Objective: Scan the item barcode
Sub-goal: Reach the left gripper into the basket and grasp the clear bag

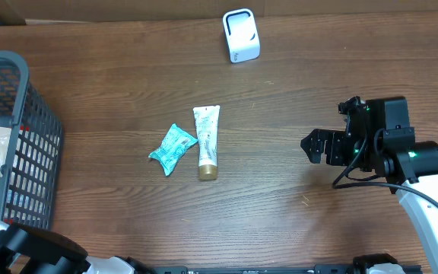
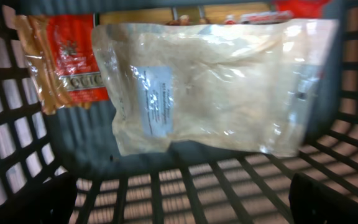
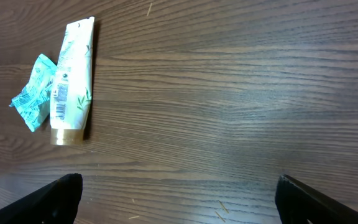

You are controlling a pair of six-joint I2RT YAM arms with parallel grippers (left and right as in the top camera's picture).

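My left gripper should next grab the clear bag [image 2: 210, 87] by its near edge [image 2: 180, 135] beside the white label and leave the other end free, so it can lay the bag out for scanning.
A white scanner [image 1: 241, 36] stands at the back of the table. Mid-table lie a white tube [image 1: 207, 141] with a gold cap and a crumpled teal packet [image 1: 172, 148] beside it. In the right wrist view the tube [image 3: 72, 81] shows a barcode label, and the teal packet [image 3: 33, 93] touches its left side. My right gripper [image 3: 179, 205] hovers open over bare wood to the right of both. My left gripper [image 2: 182, 208] is open inside the grey basket [image 1: 29, 144], just short of a clear bag [image 2: 210, 87] with a white label. Nothing sits between its fingers.
An orange-red snack packet [image 2: 61, 59] lies behind the clear bag on its left in the basket. The basket's slatted walls [image 2: 353, 93] close in around the left gripper. Cardboard walls border the table's back edge.
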